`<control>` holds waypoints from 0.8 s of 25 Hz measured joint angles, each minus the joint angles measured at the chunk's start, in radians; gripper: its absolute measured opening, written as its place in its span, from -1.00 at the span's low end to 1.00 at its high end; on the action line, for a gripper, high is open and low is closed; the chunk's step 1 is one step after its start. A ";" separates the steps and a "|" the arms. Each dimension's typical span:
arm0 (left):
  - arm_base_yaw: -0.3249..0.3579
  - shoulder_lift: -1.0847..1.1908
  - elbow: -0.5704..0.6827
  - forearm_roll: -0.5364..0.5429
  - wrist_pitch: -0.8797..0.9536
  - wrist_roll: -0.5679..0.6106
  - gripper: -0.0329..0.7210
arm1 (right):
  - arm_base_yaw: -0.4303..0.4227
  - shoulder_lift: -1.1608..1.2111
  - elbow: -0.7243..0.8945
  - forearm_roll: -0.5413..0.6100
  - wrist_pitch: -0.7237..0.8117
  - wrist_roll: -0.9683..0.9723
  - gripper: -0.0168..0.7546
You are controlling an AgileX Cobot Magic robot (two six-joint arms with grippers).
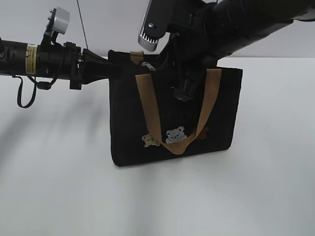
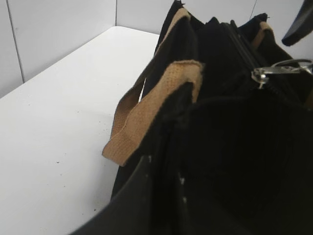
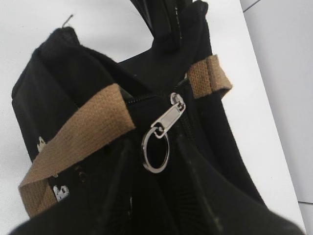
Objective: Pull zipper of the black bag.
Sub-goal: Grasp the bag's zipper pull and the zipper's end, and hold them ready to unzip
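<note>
The slider (image 3: pixel 177 101) sits tight against the bag's cloth, so my right gripper will next grab the metal ring on the silver zipper pull (image 3: pixel 168 115) to pull the zipper.
A black bag (image 1: pixel 221 123) with tan handles (image 1: pixel 147 105) stands upright on the white table (image 1: pixel 59 187). Its silver zipper pull (image 1: pixel 146 65) sits near the left end of the top and also shows in the left wrist view (image 2: pixel 274 71). In the right wrist view the zipper pull (image 3: pixel 168 115) carries a metal ring (image 3: pixel 155 170). My left gripper (image 1: pixel 106 66) is shut on the bag's top left corner (image 2: pixel 171 186). My right gripper (image 1: pixel 160 61) hovers over the bag's top, open, with the ring between its fingertips (image 3: pixel 154 143).
The bag's front has small bear patches (image 1: pixel 175 133). A grey wall (image 1: pixel 108 24) runs behind the table. In the left wrist view a tan handle end (image 2: pixel 146 112) folds over the bag's edge.
</note>
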 joint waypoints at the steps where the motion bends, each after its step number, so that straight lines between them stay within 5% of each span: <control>1: 0.000 0.000 0.000 0.000 0.000 0.000 -0.82 | 0.000 0.000 0.000 0.000 0.000 -0.001 -0.37; 12: 0.000 0.000 0.000 0.000 0.000 0.000 -0.82 | 0.000 0.000 0.000 0.000 0.000 -0.001 -0.39; 20: 0.000 0.000 0.000 0.000 0.000 0.000 -0.82 | 0.000 0.011 0.000 0.000 0.000 -0.002 -0.59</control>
